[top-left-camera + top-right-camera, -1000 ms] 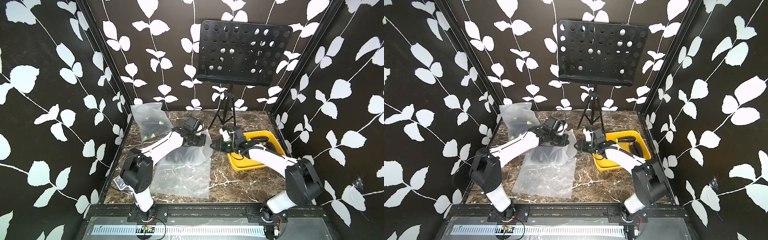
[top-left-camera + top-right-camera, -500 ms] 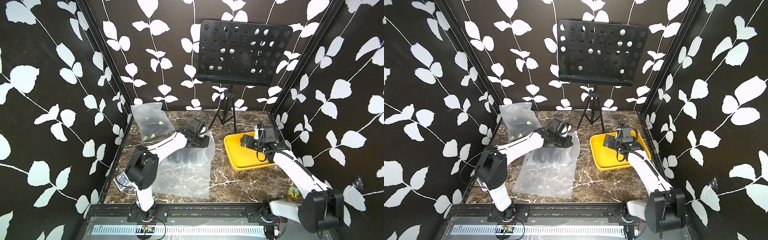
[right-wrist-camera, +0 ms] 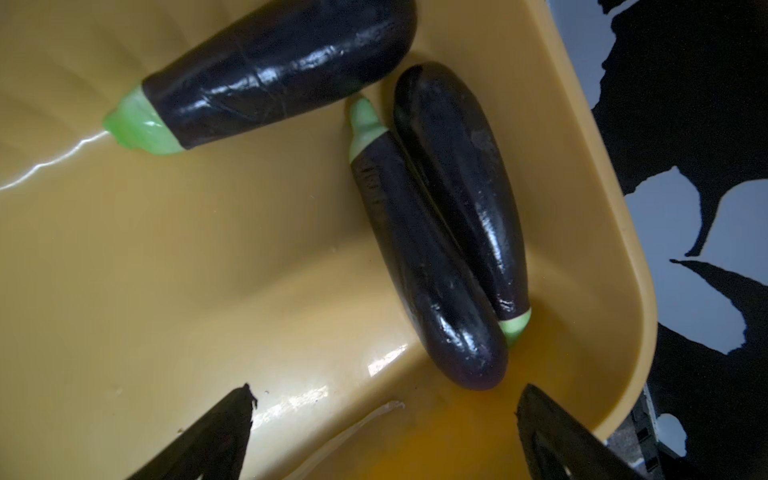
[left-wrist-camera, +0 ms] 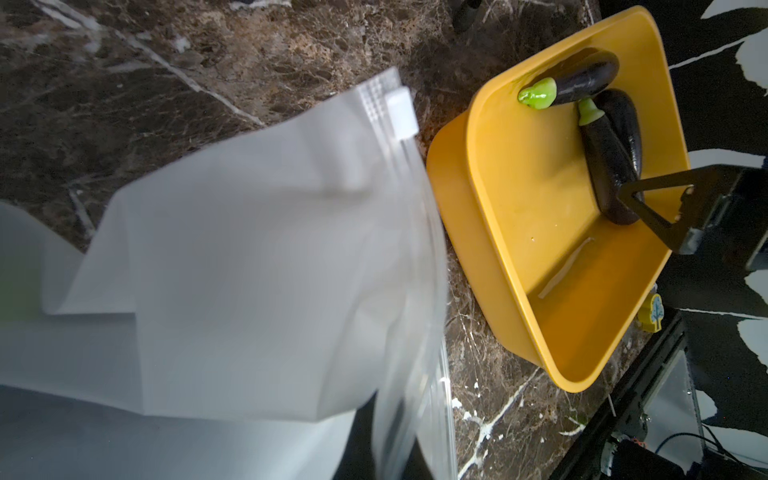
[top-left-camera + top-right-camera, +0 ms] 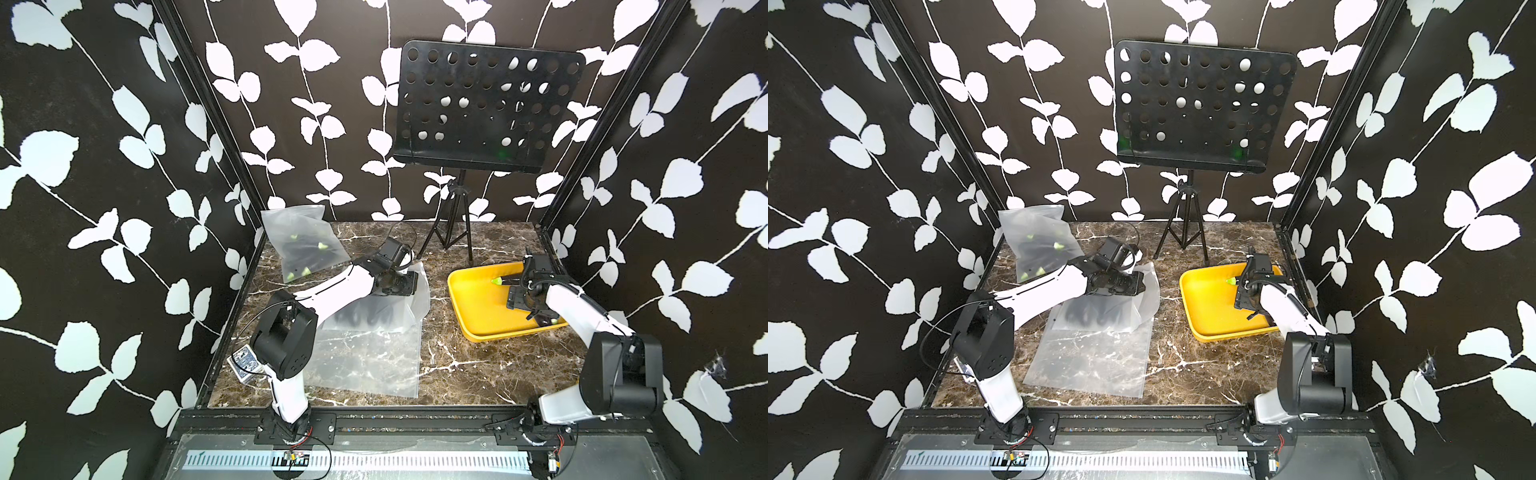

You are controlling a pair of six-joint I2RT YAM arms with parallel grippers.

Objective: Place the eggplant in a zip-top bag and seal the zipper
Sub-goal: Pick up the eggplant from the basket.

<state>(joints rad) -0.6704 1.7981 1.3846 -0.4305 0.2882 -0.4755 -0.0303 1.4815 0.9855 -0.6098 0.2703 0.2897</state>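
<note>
My right gripper is going to grip the nearest eggplant across its rounded purple end next, as it needs to leave the green cap free to go into the bag.
Three dark purple eggplants with green caps lie in the yellow tray [image 3: 166, 270]: one [image 3: 282, 70] apart, two [image 3: 419, 257] [image 3: 461, 187] side by side against the wall. My right gripper [image 3: 384, 399] hangs open just above the tray floor, close to the end of the nearest eggplant, holding nothing. My left gripper [image 5: 409, 282] is shut on the top edge of a frosted zip-top bag [image 4: 249, 270] and holds its mouth lifted toward the tray. The bag's white slider [image 4: 401, 112] sits at the end of the zipper. The bag looks empty.
A second flat bag [image 5: 365, 365] lies under the held one. A filled bag of eggplants [image 5: 303, 249] leans at the back left. A music stand's tripod [image 5: 455, 232] stands at the back centre. A small card box [image 5: 245, 361] lies by the left edge.
My right arm has swung from the bag's mouth back over the yellow tray, and its jaws have opened wide. The left gripper still holds the bag's edge.
</note>
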